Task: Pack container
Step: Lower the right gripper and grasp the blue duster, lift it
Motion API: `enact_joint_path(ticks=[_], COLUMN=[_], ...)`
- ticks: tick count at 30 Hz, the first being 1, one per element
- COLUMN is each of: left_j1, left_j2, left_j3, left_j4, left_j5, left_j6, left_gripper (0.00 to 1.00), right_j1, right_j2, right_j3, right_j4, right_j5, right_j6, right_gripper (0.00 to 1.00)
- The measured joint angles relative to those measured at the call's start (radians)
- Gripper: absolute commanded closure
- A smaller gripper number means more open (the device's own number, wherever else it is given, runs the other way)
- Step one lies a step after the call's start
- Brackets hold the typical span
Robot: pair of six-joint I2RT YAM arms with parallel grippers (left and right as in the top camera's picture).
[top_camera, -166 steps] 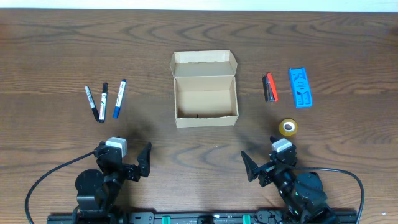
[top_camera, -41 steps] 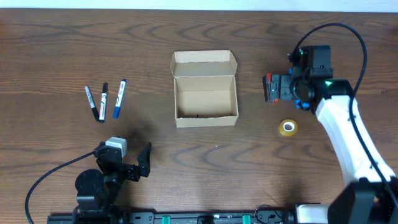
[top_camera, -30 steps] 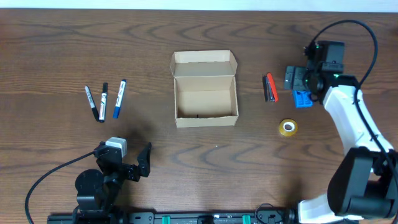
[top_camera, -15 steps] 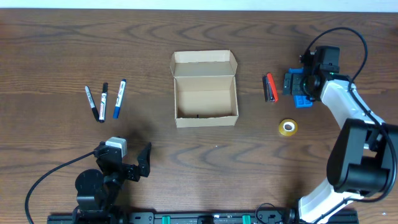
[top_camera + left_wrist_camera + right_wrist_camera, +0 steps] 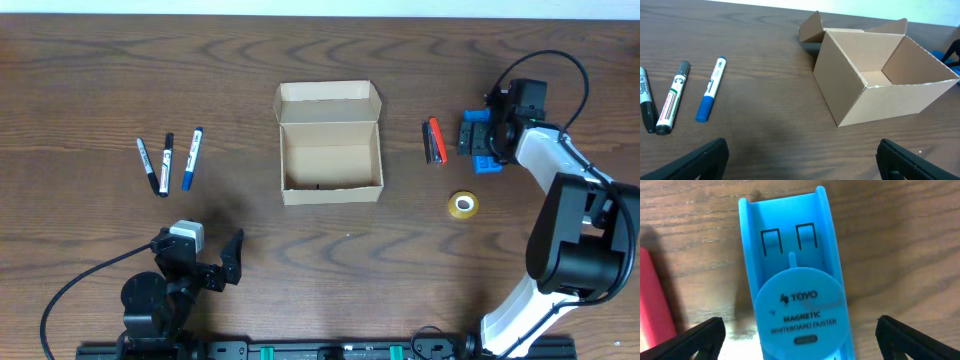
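My right gripper next needs to grab the round middle of the blue whiteboard duster (image 5: 797, 290) from above, with my fingers across its long sides, to pack it flat.
The container (image 5: 330, 150) is a tan cardboard box at the table's middle, open and empty, its flap lid folded back; it also shows in the left wrist view (image 5: 880, 85). My right gripper (image 5: 480, 135) is open, directly over a blue magnetic whiteboard duster (image 5: 797, 290), one finger on either side of it and not touching. A red and black stapler (image 5: 434, 140) lies just left of the duster. Three markers (image 5: 165, 162) lie at the left. My left gripper (image 5: 200, 245) is open and empty near the front edge.
A yellow tape roll (image 5: 462, 205) lies in front of the duster. In the left wrist view the blue marker (image 5: 710, 90) and a black-capped one (image 5: 672, 97) lie left of the box.
My right arm has come out from the front edge, passed over the red stapler, then shifted right and settled low over the blue duster. The left arm has not moved.
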Motion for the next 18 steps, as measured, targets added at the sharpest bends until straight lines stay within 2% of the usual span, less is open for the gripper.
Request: enact_joint_path(ticks=[5, 10, 12, 18], left_j1=[0.000, 0.000, 0.000, 0.000], left_j2=[0.000, 0.000, 0.000, 0.000], left_j3=[0.000, 0.000, 0.000, 0.000], left_j4=[0.000, 0.000, 0.000, 0.000], left_j5=[0.000, 0.000, 0.000, 0.000], left_j6=[0.000, 0.000, 0.000, 0.000], left_gripper=[0.05, 0.05, 0.05, 0.05], right_j1=[0.000, -0.004, -0.006, -0.008], right_j2=[0.034, 0.039, 0.039, 0.039], right_j3=[0.000, 0.005, 0.005, 0.005], right_j4=[0.012, 0.020, 0.020, 0.020], right_j5=[-0.007, -0.009, -0.008, -0.006], right_j6=[-0.007, -0.013, -0.014, -0.014], right_gripper=[0.09, 0.23, 0.33, 0.39])
